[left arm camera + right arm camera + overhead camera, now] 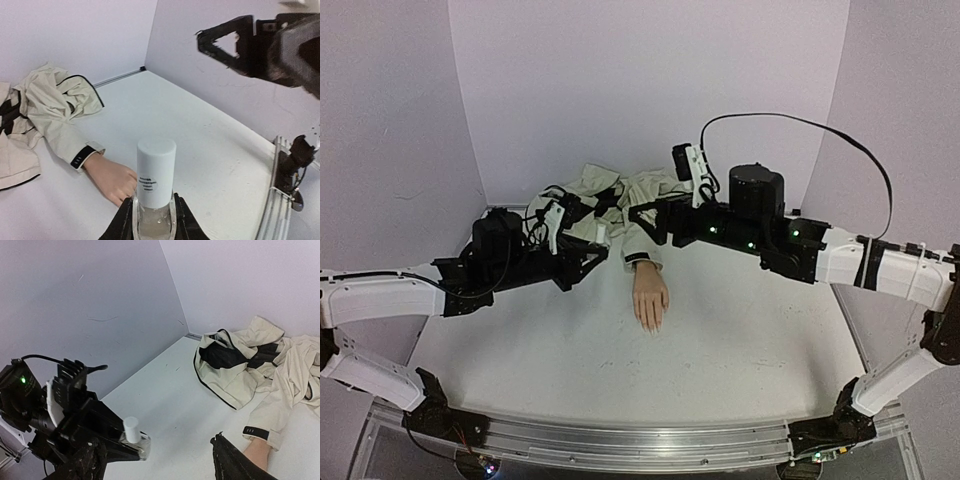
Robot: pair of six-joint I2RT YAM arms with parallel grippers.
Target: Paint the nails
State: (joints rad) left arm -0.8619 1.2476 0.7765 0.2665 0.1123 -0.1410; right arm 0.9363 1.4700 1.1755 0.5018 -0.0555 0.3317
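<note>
I will twist the white cap (pixel 601 234) (pixel 132 429), so I will grab it with my right gripper. That leaves the clear bottle to my left gripper.
The pale peach mannequin hand (pixel 650 297) lies palm down on the white table, its fingers pointing toward the arms. Its nails are too small to make out. Its cream, dark-cuffed sleeve (pixel 642 250) runs back to a crumpled jacket. My left gripper (pixel 598 252) is shut on a small clear bottle with a white cap (pixel 156 172), held upright just left of the wrist. In the left wrist view the bottle hides the fingertips of the hand (pixel 112 177). My right gripper (pixel 645 222) is open and empty above the sleeve. Its fingers (pixel 235 462) are spread wide, facing the bottle (pixel 133 432).
The crumpled cream jacket with dark lining (pixel 610 195) lies at the back by the wall. Lilac walls close the table on three sides. A metal rail (pixel 640 440) runs along the near edge. White tabletop (pixel 720 340) lies in front of the hand.
</note>
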